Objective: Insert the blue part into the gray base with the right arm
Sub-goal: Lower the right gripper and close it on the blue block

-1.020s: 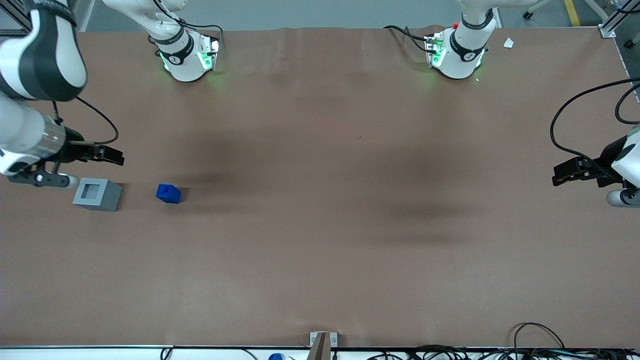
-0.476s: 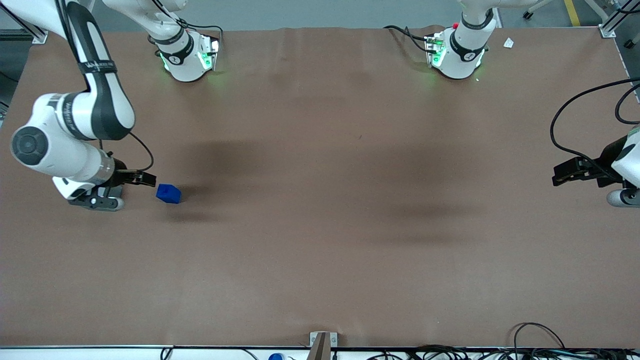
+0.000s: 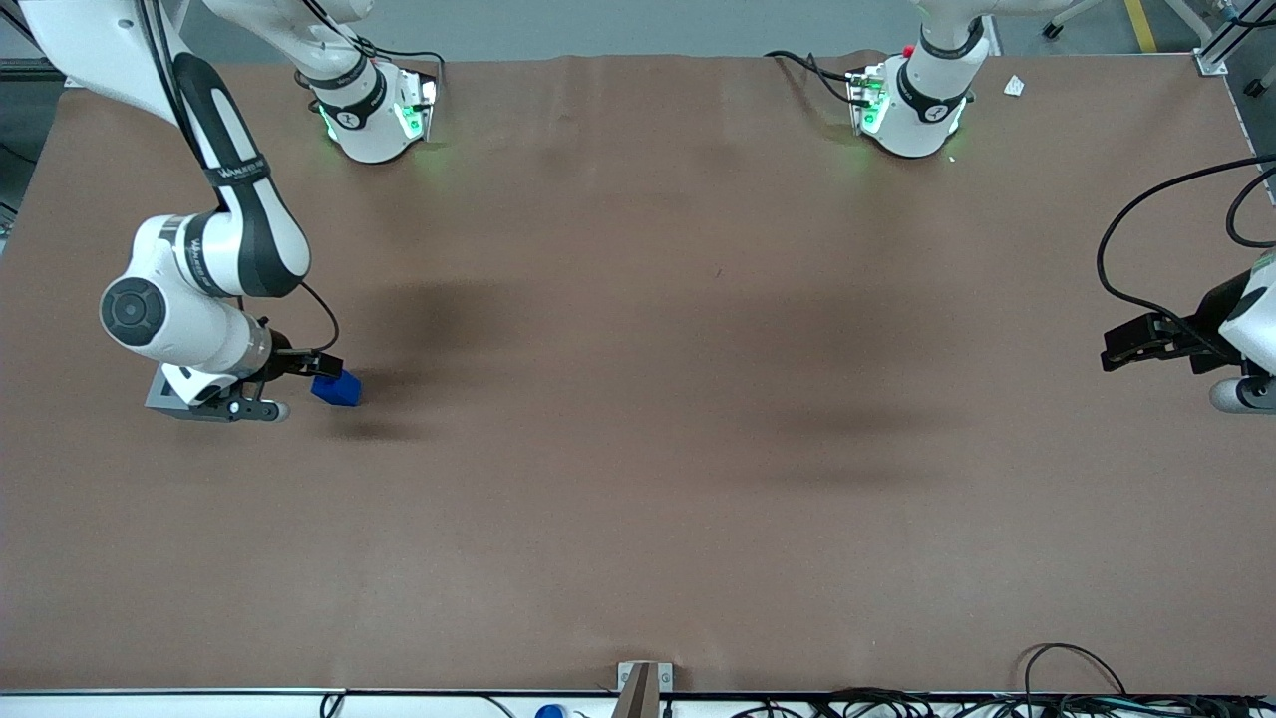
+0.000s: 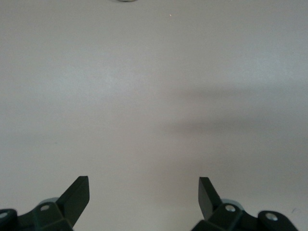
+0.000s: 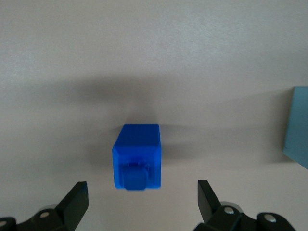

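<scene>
My right gripper needs to insert the blue part into the gray base, so it should next grab the blue part by its stub end (image 5: 135, 176).
The blue part (image 3: 339, 389) lies on the brown table toward the working arm's end. In the right wrist view the blue part (image 5: 137, 156) lies on its side with its stub pointing at the camera. My right gripper (image 3: 324, 367) hangs just above the blue part's near end, fingers open and empty. In the right wrist view the gripper (image 5: 142, 187) has its two fingertips (image 5: 79, 190) spread wider than the part. The gray base (image 3: 159, 397) sits beside the blue part, mostly hidden under my wrist. Only its edge (image 5: 297, 125) shows in the right wrist view.
The two arm bases (image 3: 374, 110) (image 3: 912, 100) stand farthest from the front camera. A metal bracket (image 3: 643, 678) and loose cables (image 3: 1077, 663) lie at the table edge nearest the front camera. Brown table (image 3: 638, 399) spreads around the parts.
My right arm has come down and brought the open gripper to the blue part. The parts have not moved.
</scene>
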Robot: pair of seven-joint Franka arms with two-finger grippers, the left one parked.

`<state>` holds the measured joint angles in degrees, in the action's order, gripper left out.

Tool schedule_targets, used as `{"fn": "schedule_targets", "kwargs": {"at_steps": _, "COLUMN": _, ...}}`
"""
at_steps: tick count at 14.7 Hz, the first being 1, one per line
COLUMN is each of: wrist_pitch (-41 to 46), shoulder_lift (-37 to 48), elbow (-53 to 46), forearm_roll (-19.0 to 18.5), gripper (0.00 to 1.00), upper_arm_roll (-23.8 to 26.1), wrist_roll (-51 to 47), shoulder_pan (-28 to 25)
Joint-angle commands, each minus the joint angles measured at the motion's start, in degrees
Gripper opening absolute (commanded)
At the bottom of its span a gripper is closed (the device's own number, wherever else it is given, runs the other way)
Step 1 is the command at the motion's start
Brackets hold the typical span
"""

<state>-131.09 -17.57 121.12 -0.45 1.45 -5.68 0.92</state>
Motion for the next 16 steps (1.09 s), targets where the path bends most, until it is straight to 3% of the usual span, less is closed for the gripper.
{"fn": "schedule_targets", "kwargs": {"at_steps": 1, "wrist_pitch": -3.02, "shoulder_lift": -2.46, "elbow": -0.01, "forearm_roll": 0.19, "gripper": 1.00, "upper_arm_roll": -0.13, "wrist_roll": -1.17, "shoulder_pan": -0.74}}
{"fn": "schedule_targets", "kwargs": {"at_steps": 6, "wrist_pitch": -4.88, "shoulder_lift": -4.40, "elbow": -0.10, "forearm_roll": 0.19, "gripper": 0.97, "upper_arm_roll": -0.13, "wrist_roll": -1.26, "shoulder_pan": -0.57}}
{"fn": "schedule_targets", "kwargs": {"at_steps": 16, "wrist_pitch": -4.26, "shoulder_lift": -4.40, "elbow": -0.18, "forearm_roll": 0.19, "gripper": 0.47, "upper_arm_roll": -0.13, "wrist_roll": -3.37, "shoulder_pan": -0.83}}
